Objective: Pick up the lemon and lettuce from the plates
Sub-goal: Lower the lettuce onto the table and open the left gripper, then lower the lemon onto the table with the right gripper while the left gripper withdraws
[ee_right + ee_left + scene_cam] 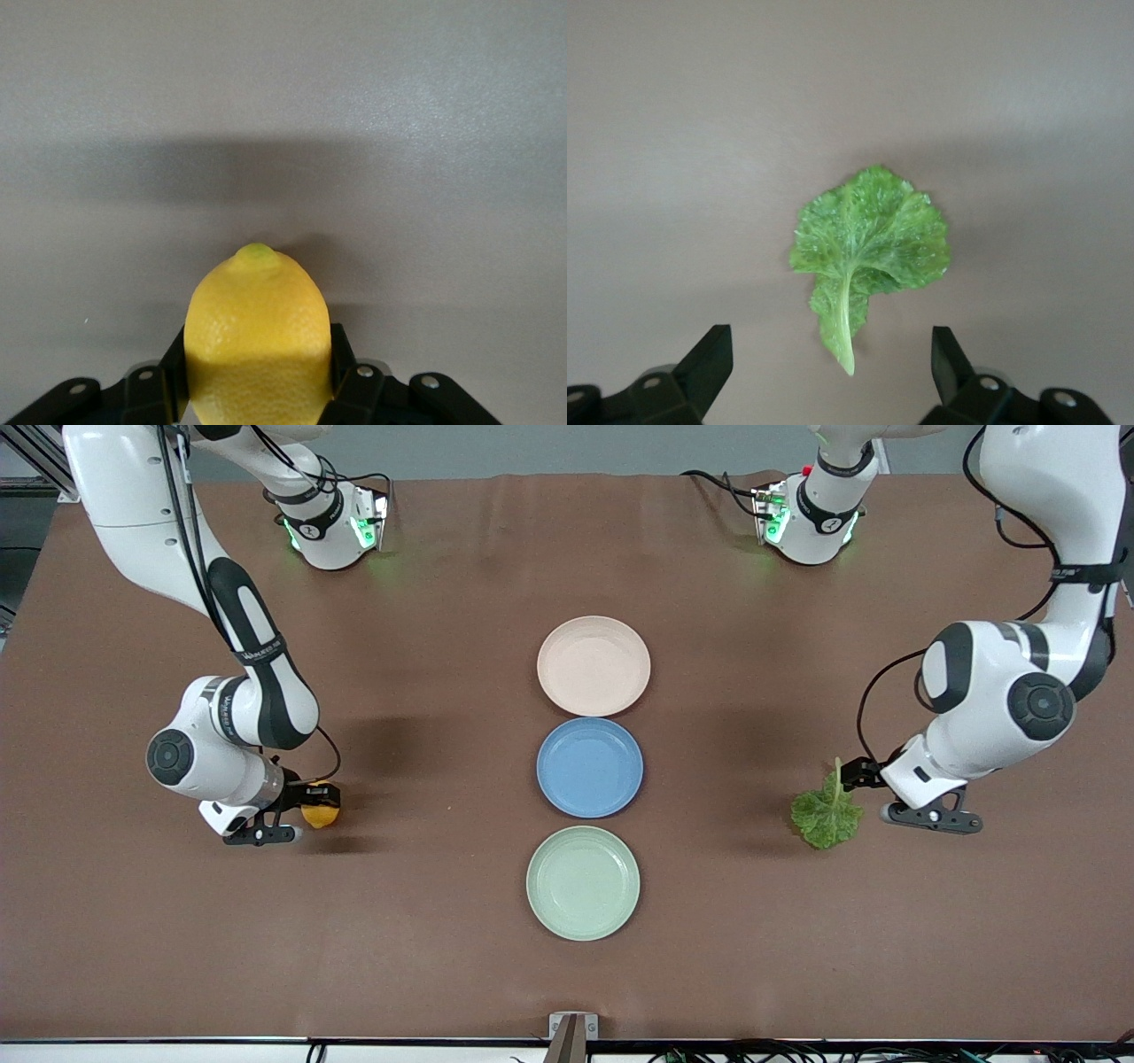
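The yellow lemon's lower edge (pixel 320 823) touches the table, with a shadow close beside it, so the lemon would stay there. My right gripper should open now.
The lettuce (pixel 826 817), a crinkled green leaf with a pale stem, lies on the bare brown table toward the left arm's end. My left gripper (pixel 853 773) is just over its stem end. In the left wrist view the lettuce (pixel 870 252) lies free between and ahead of the wide-open left gripper (pixel 831 356). The yellow lemon (pixel 322 811) is low over the table toward the right arm's end, with my right gripper (pixel 308 804) shut on it. The right wrist view shows the lemon (pixel 257 328) clamped between the black fingers (pixel 174 372). The beige-pink plate (pixel 594 665) and the mint green plate (pixel 583 882) hold nothing.
A blue plate (pixel 590 767) with nothing on it sits between the two other plates, in a row down the table's middle. The arm bases (pixel 332 527) (pixel 811 518) stand at the table's edge farthest from the front camera.
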You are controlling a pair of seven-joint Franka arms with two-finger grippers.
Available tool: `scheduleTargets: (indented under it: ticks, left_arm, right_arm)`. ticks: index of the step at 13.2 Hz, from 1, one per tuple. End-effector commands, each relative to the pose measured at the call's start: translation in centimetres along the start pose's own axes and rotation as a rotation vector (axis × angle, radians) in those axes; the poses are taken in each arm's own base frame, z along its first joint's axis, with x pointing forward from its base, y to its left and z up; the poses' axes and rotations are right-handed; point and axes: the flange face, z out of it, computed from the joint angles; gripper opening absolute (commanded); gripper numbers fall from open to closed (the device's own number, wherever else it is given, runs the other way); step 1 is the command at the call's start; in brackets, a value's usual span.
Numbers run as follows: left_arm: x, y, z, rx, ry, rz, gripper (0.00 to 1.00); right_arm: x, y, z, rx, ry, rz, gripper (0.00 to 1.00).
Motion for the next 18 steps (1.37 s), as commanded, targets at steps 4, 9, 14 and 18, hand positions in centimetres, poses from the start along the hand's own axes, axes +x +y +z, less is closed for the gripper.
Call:
scheduleTargets:
  ticks: [4,9,14,18]
  left_arm:
    - [1.0,0.4,-10.6,0.033,-0.028,-0.104,1.00]
    - [0.8,-3.0,-19.9,0.154,-0.047,-0.084,1.00]
    - [-2.9,-1.7,-26.3,0.184,-0.042,-0.067,1.00]
    - [-6.4,-0.5,-28.4,0.033,-0.088,-0.077,1.00]
  right_arm:
    - [-0.6,0.3,0.3,-0.029,0.003,-0.033,0.05]
    - [-0.5,0.4,0.2,-0.056,0.004,-0.060,0.07]
    - [0.3,0.4,-1.0,-0.053,0.018,-0.045,1.00]
    - [2.5,1.1,-6.7,-0.030,-0.010,-0.029,1.00]
